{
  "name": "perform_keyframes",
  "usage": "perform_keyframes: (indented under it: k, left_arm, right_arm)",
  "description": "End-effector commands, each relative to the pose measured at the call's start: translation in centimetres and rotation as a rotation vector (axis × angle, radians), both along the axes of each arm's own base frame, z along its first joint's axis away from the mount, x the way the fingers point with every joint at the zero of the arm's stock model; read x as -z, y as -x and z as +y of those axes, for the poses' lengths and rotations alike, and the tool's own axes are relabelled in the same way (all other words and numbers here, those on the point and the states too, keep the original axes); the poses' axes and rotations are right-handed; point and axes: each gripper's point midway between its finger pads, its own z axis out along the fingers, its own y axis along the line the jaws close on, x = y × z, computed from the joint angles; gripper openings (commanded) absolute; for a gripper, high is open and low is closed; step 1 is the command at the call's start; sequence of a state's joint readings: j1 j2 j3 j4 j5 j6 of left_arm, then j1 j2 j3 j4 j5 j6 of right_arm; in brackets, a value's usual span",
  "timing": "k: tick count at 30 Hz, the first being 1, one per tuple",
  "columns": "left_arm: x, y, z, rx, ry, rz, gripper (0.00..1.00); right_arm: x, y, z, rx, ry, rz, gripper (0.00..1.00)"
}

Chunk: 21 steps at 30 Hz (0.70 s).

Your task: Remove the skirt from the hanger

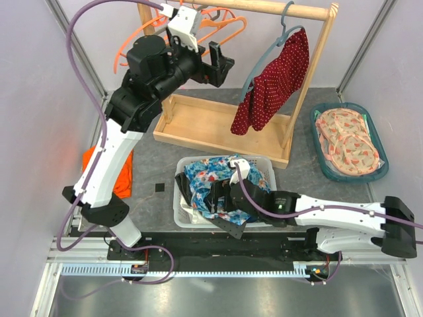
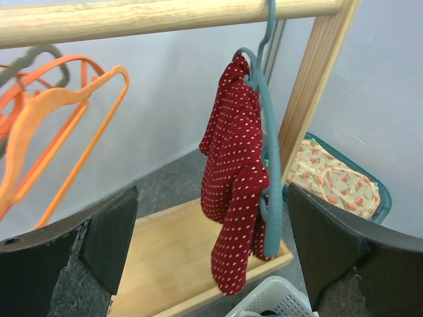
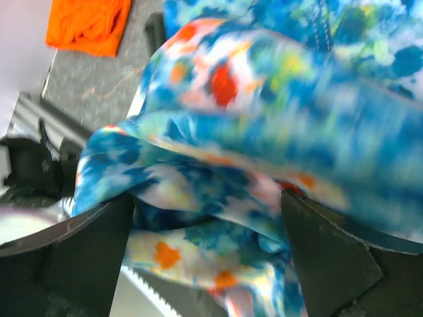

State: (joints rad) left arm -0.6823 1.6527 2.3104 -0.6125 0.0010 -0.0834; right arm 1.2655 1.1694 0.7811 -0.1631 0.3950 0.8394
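Note:
I should reach the teal hanger [image 1: 285, 26] with my left gripper and grab the bare near end of its arm [image 1: 248, 86], so the skirt stays free to remove.
A red skirt with white dots [image 1: 274, 82] hangs folded on a teal hanger [image 1: 285, 26] at the right end of the wooden rack's rail [image 1: 264, 8]. In the left wrist view the skirt [image 2: 231, 178] and its hanger [image 2: 271, 165] are straight ahead. My left gripper [image 1: 221, 66] is raised left of the skirt, open and empty [image 2: 211, 198], apart from it. My right gripper [image 1: 228, 205] is low in the white basket [image 1: 180, 212], open [image 3: 208, 205], with blue floral cloth [image 3: 264, 119] lying between its jaws.
Orange hangers [image 1: 218, 26] hang at the rail's left end, also in the left wrist view [image 2: 53, 112]. The rack's wooden base [image 1: 198, 125] lies below. A teal basket [image 1: 337, 109] with patterned cloth sits at right. An orange cloth [image 1: 122, 175] lies at left.

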Motion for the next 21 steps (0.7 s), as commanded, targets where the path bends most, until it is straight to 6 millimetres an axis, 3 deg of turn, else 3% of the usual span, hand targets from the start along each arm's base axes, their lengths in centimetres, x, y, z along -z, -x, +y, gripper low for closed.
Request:
perform_keyframes:
  k: [1, 5, 9, 12, 16, 19, 20, 21]
  left_arm:
    - [-1.0, -0.9, -1.4, 0.0, 0.007, -0.053, 1.0]
    - [-0.1, -1.3, -2.7, 0.025, -0.003, -0.04, 1.0]
    - [0.5, -1.9, -3.5, 0.03, -0.02, -0.048, 1.0]
    - [0.2, -2.0, -3.7, 0.032, -0.014, -0.057, 1.0]
    - [-0.1, -2.0, -4.0, 0.035, -0.003, -0.064, 1.0]
    - [0.3, -2.1, -4.3, 0.038, -0.008, -0.057, 1.0]
    - [0.4, -2.2, -4.3, 0.038, -0.009, -0.055, 1.0]
    - [0.4, -2.1, -4.5, 0.041, -0.011, -0.056, 1.0]
  right_arm:
    - [-2.0, 2.4, -2.2, -0.103, 0.111, 0.044, 0.96]
    - [-4.7, 4.2, -1.1, -0.152, 0.091, -0.02, 0.81]
    - [-9.8, 2.9, -1.5, -0.136, 0.087, -0.137, 0.71]
    - [-11.8, 3.2, -1.2, -0.182, 0.086, -0.162, 0.68]
    - [-12.6, 2.9, -1.0, -0.192, 0.125, -0.189, 0.69]
    - [-14.2, 0.7, -2.2, -0.089, 0.088, -0.305, 0.66]
    - [-12.6, -0.6, -3.3, -0.013, 0.128, -0.338, 0.63]
    - [-13.5, -1.4, -3.4, 0.017, 0.082, -0.389, 0.61]
